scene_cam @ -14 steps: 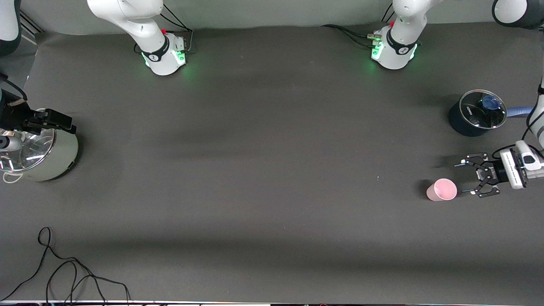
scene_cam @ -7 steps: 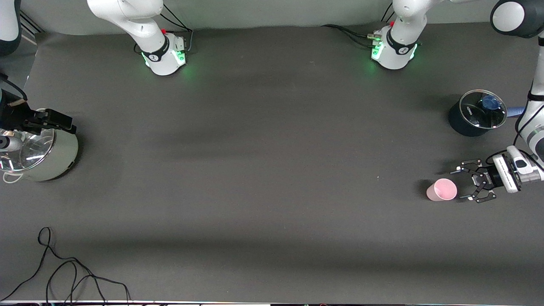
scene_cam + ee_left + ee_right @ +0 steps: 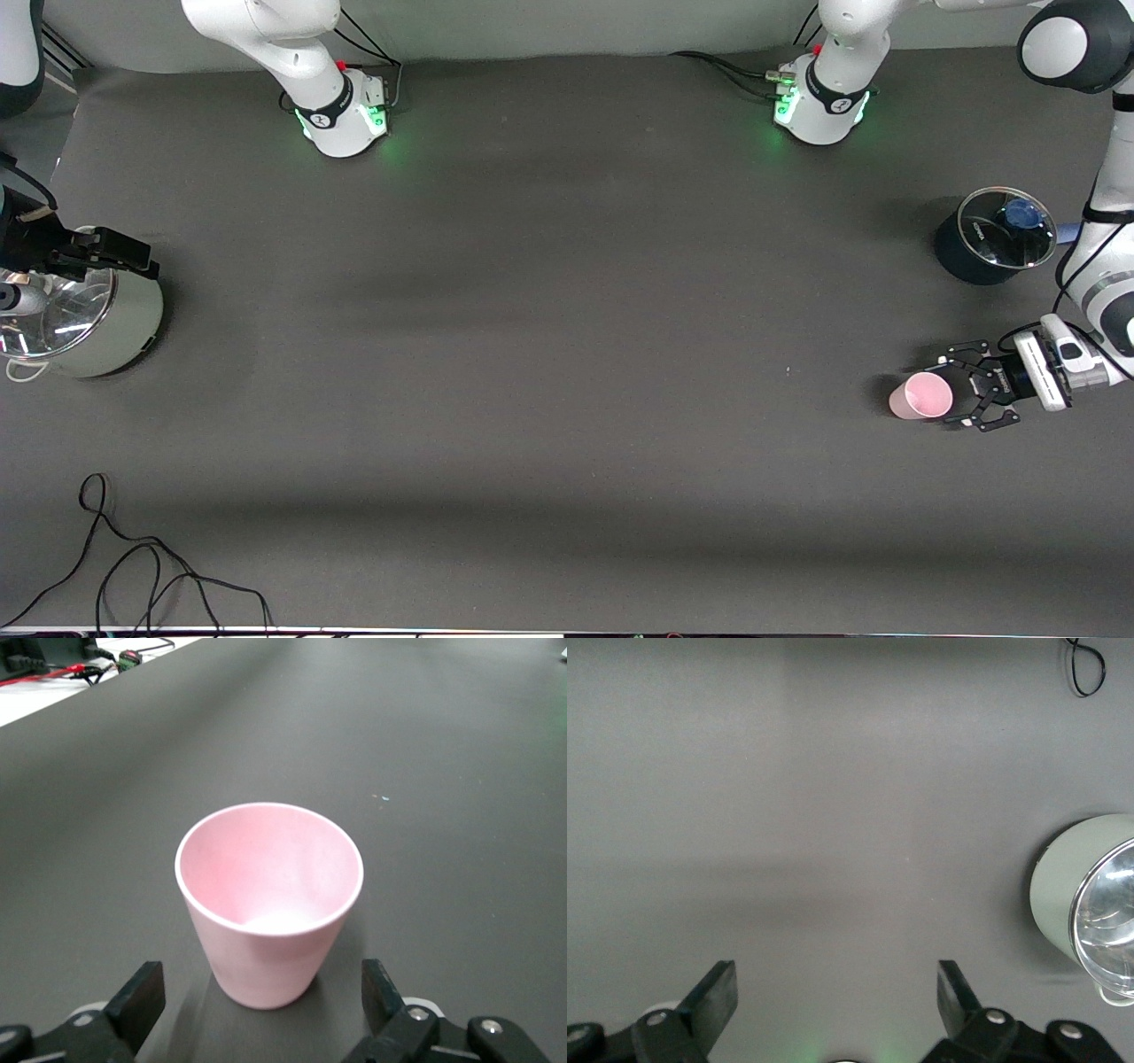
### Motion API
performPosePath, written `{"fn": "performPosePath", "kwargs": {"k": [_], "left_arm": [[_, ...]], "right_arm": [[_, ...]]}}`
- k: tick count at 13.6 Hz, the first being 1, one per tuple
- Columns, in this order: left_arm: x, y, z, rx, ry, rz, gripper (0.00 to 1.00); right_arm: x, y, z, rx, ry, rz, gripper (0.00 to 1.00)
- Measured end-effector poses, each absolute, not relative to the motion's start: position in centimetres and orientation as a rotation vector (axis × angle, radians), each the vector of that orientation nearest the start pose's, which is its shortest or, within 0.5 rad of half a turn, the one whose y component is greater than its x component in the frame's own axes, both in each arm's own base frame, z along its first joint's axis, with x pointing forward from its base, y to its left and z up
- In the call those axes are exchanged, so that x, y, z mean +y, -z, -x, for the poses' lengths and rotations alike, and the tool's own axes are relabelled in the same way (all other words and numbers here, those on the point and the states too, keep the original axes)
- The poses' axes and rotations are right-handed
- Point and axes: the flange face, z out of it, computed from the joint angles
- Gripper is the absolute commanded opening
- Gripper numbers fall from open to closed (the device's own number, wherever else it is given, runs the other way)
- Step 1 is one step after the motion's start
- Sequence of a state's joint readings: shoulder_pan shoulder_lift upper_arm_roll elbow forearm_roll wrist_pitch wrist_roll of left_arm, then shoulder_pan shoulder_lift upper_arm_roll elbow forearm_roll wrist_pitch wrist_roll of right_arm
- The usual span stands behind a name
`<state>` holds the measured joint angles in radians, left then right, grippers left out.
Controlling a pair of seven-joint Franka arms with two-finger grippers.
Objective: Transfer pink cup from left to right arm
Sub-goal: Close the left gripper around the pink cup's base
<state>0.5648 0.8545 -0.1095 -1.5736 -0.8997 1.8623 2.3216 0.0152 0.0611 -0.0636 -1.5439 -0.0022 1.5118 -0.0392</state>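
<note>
My left gripper grabs the cup's outer side (image 3: pixel 267 970) next, to hand the pink cup over to my right gripper.
The pink cup (image 3: pixel 920 395) stands upright and empty on the dark table toward the left arm's end. In the left wrist view it (image 3: pixel 268 895) fills the middle. My left gripper (image 3: pixel 955 388) is open and low beside the cup, on the side toward the left arm's end of the table. Its fingertips (image 3: pixel 144 994) reach about level with the cup's nearest side, one on each side, without touching. My right gripper (image 3: pixel 133 254) is open and empty, waiting high over bare table, with the pale green pot (image 3: pixel 106 332) off to one side at the right arm's end.
A dark pot with a glass lid (image 3: pixel 994 237) stands farther from the front camera than the cup. The pale green pot also shows in the right wrist view (image 3: pixel 1063 895). A black cable (image 3: pixel 133 567) lies near the table's front edge at the right arm's end.
My left gripper has moved in toward the pink cup, still open. The cup and the right arm have not moved.
</note>
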Motion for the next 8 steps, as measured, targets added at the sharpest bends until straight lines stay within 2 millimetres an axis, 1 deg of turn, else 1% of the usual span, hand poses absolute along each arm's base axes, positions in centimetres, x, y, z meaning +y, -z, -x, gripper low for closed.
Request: {"fn": "performPosePath", "kwargs": {"k": [4,8], "left_arm": [[21.9,-12.6,-61.1,-1.383,-0.953,-1.796,0.99],[21.1,-11.8,-61.2,-1.366,-0.958,-1.780,0.99]], "right_arm": [[-2.7,-59.8,-56.5,0.015,-0.147,3.140,1.00],[-2.7,-59.8,-56.5,0.015,-0.147,3.140,1.00]]}}
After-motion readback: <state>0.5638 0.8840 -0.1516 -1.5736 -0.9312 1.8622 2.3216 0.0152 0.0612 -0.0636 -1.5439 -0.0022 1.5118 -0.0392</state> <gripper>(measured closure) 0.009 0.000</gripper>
